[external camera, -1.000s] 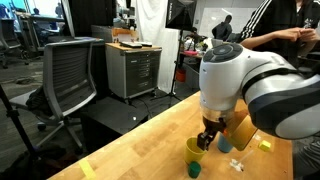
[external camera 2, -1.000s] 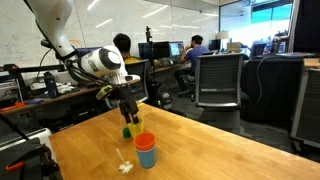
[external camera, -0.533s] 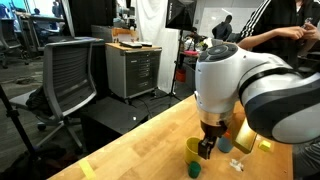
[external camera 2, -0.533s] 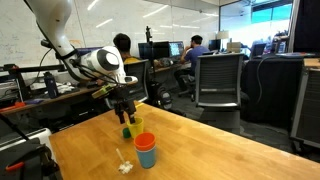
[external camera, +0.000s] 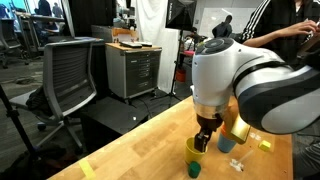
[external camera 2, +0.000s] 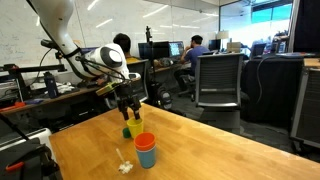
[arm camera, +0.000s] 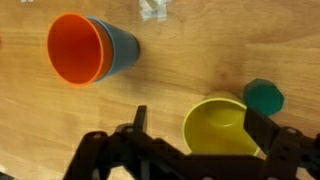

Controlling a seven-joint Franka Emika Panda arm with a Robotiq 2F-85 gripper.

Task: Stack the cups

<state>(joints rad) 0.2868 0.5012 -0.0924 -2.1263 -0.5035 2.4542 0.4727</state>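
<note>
My gripper needs to take hold of the yellow cup's rim on the side toward the red cup (arm camera: 74,48), so the yellow cup's bottom stays free to stack inside.
The red cup (arm camera: 74,48) sits nested inside the blue cup (arm camera: 122,52), lying toward the top left of the wrist view; the pair stands on the table in an exterior view (external camera 2: 146,152). The yellow cup (arm camera: 215,125) stands upright, mouth up, between my fingers. My gripper (arm camera: 200,128) is open, one finger on each side of the yellow cup and not closed on it. In both exterior views the gripper (external camera: 205,140) (external camera 2: 128,108) hangs just above the yellow cup (external camera: 192,150) (external camera 2: 136,124). The blue cup (external camera: 226,145) shows beside the gripper.
A small dark green cylinder (arm camera: 264,96) (external camera: 195,170) stands right next to the yellow cup. A small yellow block (external camera: 265,143) and a small white piece (external camera 2: 124,166) lie on the wooden table (external camera: 140,150). Office chairs and desks stand beyond the table's edges.
The arm has shifted a little sideways, keeping the open gripper over the yellow cup. The cups have not moved.
</note>
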